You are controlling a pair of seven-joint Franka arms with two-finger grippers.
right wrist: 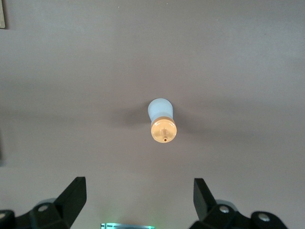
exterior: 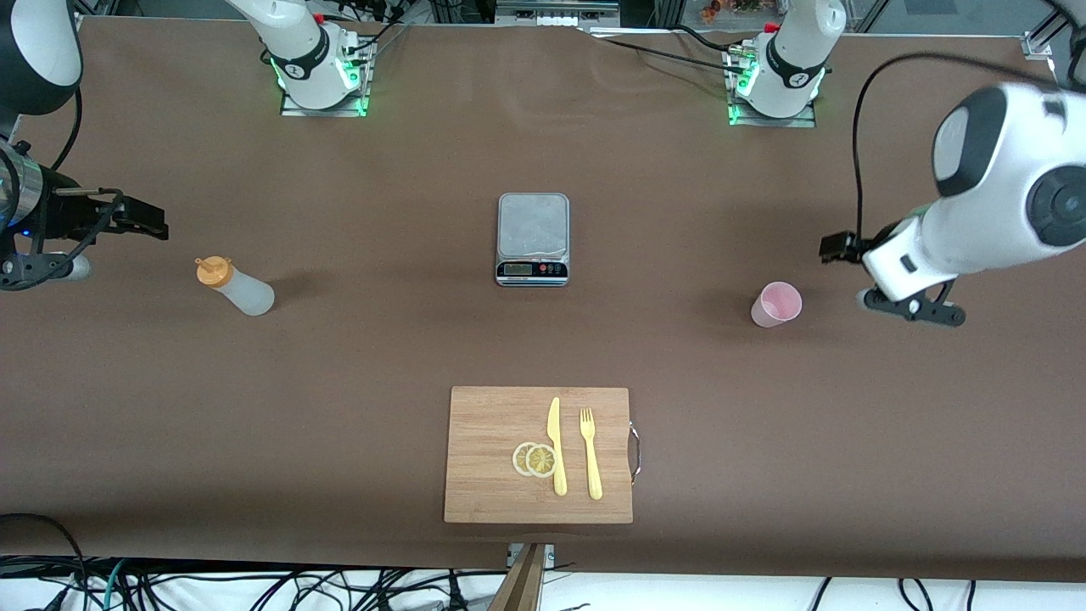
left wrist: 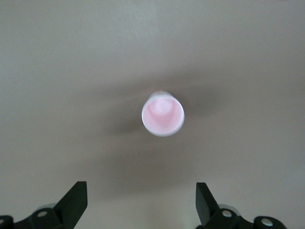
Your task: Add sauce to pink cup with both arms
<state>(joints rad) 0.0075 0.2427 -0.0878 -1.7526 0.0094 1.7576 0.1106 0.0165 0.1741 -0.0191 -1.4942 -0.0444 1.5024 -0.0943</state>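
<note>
The pink cup needs its open inside free for the sauce. My left gripper will next pinch the pink cup by its rim to leave the inside free.
The sauce bottle, whitish with an orange nozzle cap, stands upright toward the right arm's end of the table. The right wrist view looks down on the sauce bottle. My right gripper hangs open and empty in the air beside the bottle, at the table's end. The pink cup stands upright toward the left arm's end. From above, the pink cup looks empty. My left gripper hovers open and empty beside the cup, at the table's end.
A silver kitchen scale sits mid-table between bottle and cup. Nearer the front camera lies a wooden cutting board with a yellow knife, a yellow fork and two lemon slices.
</note>
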